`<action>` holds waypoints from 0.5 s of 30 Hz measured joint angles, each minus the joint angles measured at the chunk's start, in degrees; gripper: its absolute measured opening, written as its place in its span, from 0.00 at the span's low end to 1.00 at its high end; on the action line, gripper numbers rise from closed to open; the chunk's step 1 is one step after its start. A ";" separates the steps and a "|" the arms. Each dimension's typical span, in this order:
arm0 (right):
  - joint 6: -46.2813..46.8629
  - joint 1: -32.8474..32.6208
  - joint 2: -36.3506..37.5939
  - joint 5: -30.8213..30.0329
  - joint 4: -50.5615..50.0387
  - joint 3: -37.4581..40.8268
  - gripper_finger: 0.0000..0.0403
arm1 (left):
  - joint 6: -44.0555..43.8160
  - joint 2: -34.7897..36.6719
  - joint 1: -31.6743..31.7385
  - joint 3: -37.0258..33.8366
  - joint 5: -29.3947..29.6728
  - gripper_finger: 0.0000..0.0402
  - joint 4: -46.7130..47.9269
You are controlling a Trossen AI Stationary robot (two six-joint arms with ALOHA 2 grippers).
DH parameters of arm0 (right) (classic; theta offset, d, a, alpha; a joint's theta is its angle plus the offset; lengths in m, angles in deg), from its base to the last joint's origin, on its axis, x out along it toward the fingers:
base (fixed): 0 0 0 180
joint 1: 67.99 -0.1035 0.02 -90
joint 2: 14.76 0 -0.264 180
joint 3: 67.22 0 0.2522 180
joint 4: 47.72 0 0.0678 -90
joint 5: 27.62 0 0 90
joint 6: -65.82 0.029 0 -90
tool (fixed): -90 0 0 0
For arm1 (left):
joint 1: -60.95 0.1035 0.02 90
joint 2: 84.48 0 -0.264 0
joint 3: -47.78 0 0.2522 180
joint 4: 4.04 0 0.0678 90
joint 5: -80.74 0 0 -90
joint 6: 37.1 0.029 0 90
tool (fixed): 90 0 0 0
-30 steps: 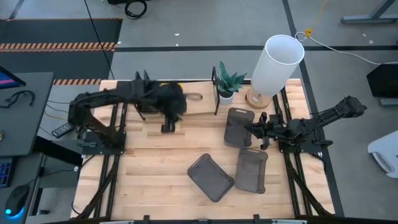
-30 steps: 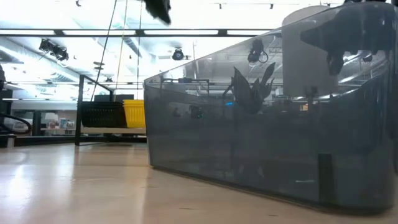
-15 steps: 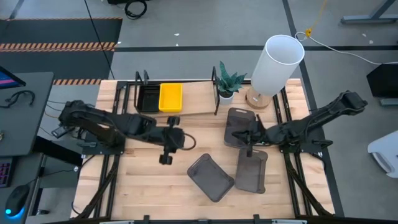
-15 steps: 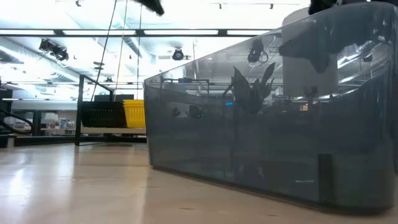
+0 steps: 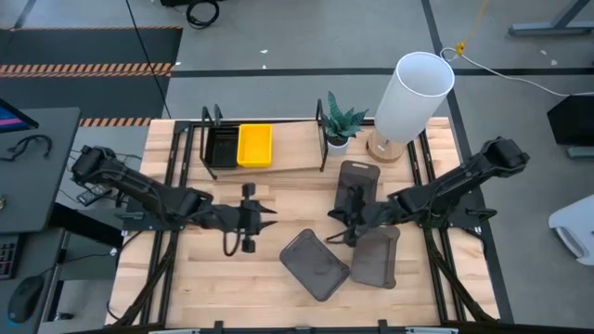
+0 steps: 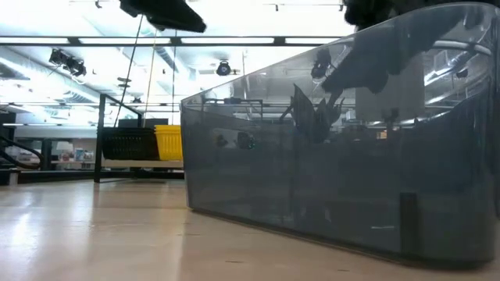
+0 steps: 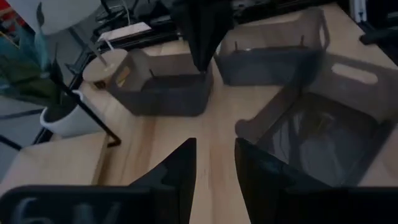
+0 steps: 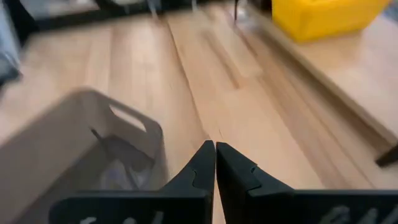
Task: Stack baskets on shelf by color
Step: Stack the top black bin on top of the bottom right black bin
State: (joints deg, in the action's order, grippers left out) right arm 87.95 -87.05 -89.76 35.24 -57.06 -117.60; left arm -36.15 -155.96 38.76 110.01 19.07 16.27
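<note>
My right gripper grabs the farthest grey basket by its rim next, to stack it with the other grey baskets.
On the shelf at the far left stand a black basket and a yellow basket, side by side. Three dark grey baskets rest on the table: one far right of centre, one near the middle, one beside it. My left gripper hangs open over bare wood left of them, nothing between its fingers. My right gripper is shut and empty, above the table between the grey baskets.
A potted plant and a tall white lamp stand at the far edge, right of the shelf. Bare wood lies at the near left. In the low view one grey basket fills most of the picture.
My left gripper has drawn back from the shelf toward the near edge and the table's middle, sinking and tipping up from pointing down to nearer level. My right gripper has reached out toward the table's left, over the grey baskets. The baskets have stayed in place.
</note>
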 joint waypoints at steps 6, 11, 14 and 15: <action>3.16 1.45 -6.07 -0.15 -18.47 -9.94 0.14 | 0.27 7.02 -1.27 -5.57 2.91 0.29 -4.40; -0.33 2.69 -11.35 3.01 -22.30 -16.38 0.27 | 2.45 13.37 -2.29 -9.44 5.37 0.29 -7.70; -3.11 3.17 -14.03 5.70 -22.74 -19.30 0.34 | 4.31 16.27 -2.84 -11.87 5.83 0.29 -11.60; -3.95 3.46 -14.93 6.50 -22.49 -20.38 0.36 | 5.02 17.49 -3.19 -13.08 6.05 0.29 -12.30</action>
State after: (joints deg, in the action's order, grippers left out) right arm 84.00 -83.59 -104.68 41.74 -79.56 -137.98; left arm -31.13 -138.47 35.57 96.93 25.12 3.97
